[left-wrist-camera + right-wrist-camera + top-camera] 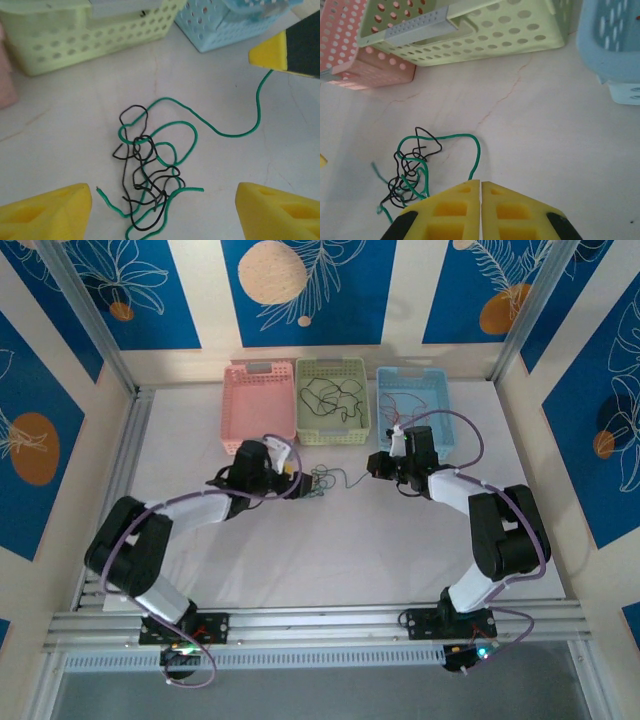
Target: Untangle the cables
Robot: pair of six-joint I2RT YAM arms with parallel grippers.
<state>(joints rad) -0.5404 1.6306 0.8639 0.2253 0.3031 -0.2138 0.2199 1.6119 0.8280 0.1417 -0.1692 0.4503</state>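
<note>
I need to grab the green cable on the clump's side with my left gripper next and keep the cable end held in my right gripper, so the cables can be pulled apart.
The green and black cables (147,170) lie on the white table as a small clump. My left gripper (164,192) hovers over the clump, open, with one yellow finger on either side of it and nothing between them touching. From the clump a green cable (240,132) (476,155) runs out to my right gripper (481,184), which is shut on the end of it. In the top view the left gripper (300,478) and right gripper (376,466) face each other across the clump.
Three baskets stand in a row behind the arms: pink basket (260,405), green basket (304,420) with several thin dark wires in it, blue basket (430,390). The green basket (75,45) and blue basket (225,25) are close beyond the clump.
</note>
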